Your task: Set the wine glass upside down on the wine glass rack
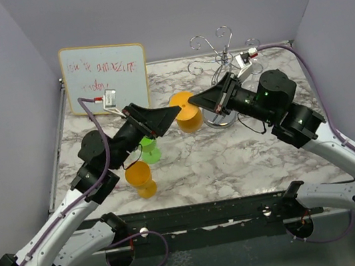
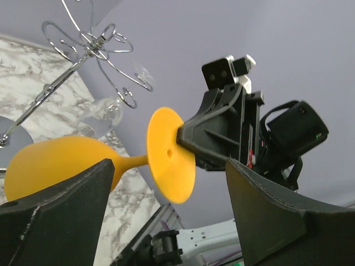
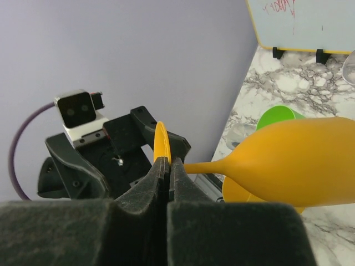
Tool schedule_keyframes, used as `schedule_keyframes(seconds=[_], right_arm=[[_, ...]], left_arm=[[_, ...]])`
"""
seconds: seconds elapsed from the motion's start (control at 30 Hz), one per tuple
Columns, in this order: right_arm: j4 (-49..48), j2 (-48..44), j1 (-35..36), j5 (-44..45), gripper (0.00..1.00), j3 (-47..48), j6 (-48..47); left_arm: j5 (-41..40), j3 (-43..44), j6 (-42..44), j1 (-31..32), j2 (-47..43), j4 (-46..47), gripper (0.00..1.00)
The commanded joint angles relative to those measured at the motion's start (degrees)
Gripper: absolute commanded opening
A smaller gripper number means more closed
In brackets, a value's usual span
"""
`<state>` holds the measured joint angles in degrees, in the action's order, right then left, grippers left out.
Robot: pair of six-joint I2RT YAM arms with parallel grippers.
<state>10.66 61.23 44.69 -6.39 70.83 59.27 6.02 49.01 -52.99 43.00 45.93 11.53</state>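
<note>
I need to grab the orange glass next by its foot's free rim (image 1: 173,100) with my left gripper, so the stem stays free to slide into the rack (image 1: 222,51).
An orange wine glass (image 1: 190,121) hangs in the air upside down above the table's middle. My right gripper (image 1: 194,101) is shut on the rim of its round foot (image 3: 161,141); the stem and bowl (image 3: 299,160) reach away from the fingers. My left gripper (image 1: 175,110) is open, its two fingers (image 2: 61,205) standing apart on either side, short of the foot (image 2: 171,154), not touching it. The silver wire wine glass rack (image 1: 222,51) stands behind at the back right, and its curled arms show in the left wrist view (image 2: 94,47).
A second orange glass (image 1: 141,178) and a green glass (image 1: 149,152) stand on the marble table under the left arm. A clear glass (image 2: 105,113) is by the rack. A whiteboard (image 1: 104,77) leans at the back left. Walls enclose the sides.
</note>
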Motion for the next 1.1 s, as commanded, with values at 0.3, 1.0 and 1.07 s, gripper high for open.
schedule_keyframes(seconds=[0.3, 1.0, 1.07], right_arm=[[-2.8, -3.2, 0.3, -5.5, 0.01, -2.7, -4.9], [-4.8, -4.1, 0.3, -6.2, 0.03, -4.4, -6.7], [-3.2, -4.3, 0.3, -5.5, 0.2, -3.4, -7.2]], left_arm=[[-5.6, 12.0, -4.6, 0.4, 3.4, -20.9, 0.56], [5.9, 13.3, -3.7, 0.3, 6.1, -17.8, 0.0], [6.1, 14.2, -3.0, 0.4, 6.0, -17.8, 0.0]])
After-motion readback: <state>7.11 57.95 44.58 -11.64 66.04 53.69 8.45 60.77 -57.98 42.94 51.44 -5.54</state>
